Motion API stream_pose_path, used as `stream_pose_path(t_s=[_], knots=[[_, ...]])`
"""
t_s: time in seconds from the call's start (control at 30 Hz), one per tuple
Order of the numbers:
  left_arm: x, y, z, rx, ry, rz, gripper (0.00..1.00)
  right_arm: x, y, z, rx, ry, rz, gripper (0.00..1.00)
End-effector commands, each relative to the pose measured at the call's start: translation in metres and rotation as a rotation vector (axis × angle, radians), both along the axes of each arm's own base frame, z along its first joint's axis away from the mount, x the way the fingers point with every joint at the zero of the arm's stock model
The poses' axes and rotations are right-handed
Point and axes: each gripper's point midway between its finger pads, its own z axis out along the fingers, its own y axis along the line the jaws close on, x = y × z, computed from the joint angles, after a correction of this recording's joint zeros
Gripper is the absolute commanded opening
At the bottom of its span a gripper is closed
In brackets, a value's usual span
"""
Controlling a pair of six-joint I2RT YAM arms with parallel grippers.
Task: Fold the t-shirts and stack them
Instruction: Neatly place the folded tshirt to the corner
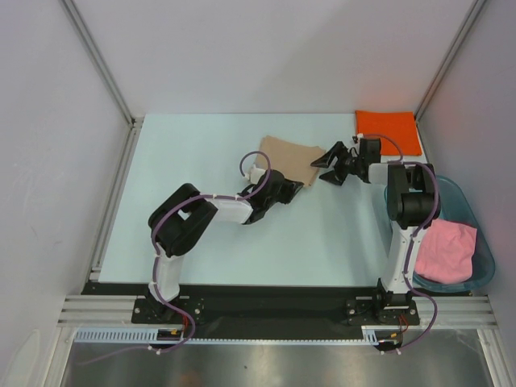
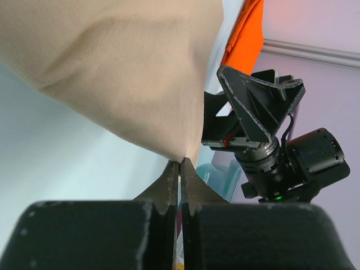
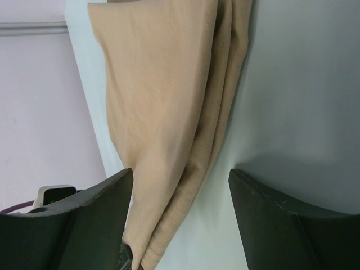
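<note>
The robot's right gripper should next pick up the folded tan t-shirt by its layered edge facing the orange t-shirt, to stack it on top.
A folded tan t-shirt lies mid-table; it also shows in the left wrist view and the right wrist view. My left gripper is shut on its near right corner, which lifts off the table. My right gripper is open, just right of the tan shirt, jaws wide apart, the shirt's edge between them. A folded orange t-shirt lies at the far right corner. A pink t-shirt sits crumpled in the teal tub.
White walls enclose the pale table. The teal tub stands at the right edge beside the right arm's base. The right gripper appears close in front of the left wrist camera.
</note>
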Motion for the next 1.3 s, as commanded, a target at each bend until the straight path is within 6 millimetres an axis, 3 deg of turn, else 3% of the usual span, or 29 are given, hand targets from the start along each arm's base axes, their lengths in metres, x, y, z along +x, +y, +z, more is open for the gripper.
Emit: stream_pose_path(t_s=[0.0, 0.23, 0.63, 1.0, 1.1, 1.2, 1.23, 1.27], knots=[[0.004, -0.004, 0.046, -0.086, -0.077, -0.015, 0.0, 0.009, 0.003, -0.012, -0.006, 0.002, -0.031, 0.75], [0.003, -0.002, 0.051, -0.09, -0.083, -0.014, 0.0, 0.029, -0.004, -0.009, -0.007, -0.008, -0.118, 0.73], [0.001, -0.004, 0.052, -0.099, -0.084, -0.03, 0.0, 0.052, -0.021, -0.033, -0.012, 0.012, -0.186, 0.66], [-0.001, -0.006, 0.046, -0.102, -0.076, -0.043, 0.0, 0.061, -0.008, -0.033, 0.016, -0.058, -0.114, 0.5], [-0.002, -0.005, 0.044, -0.1, -0.071, -0.046, 0.01, 0.062, -0.005, -0.031, 0.029, -0.073, -0.1, 0.38], [-0.003, -0.005, 0.045, -0.094, -0.077, -0.058, 0.0, 0.065, -0.003, -0.026, 0.033, -0.096, -0.086, 0.13], [-0.004, -0.006, 0.046, -0.09, -0.081, -0.065, 0.0, 0.064, -0.004, -0.025, 0.028, -0.098, -0.085, 0.0], [-0.006, -0.006, 0.044, -0.069, -0.088, -0.08, 0.0, 0.064, -0.005, -0.023, 0.024, -0.107, -0.076, 0.0]])
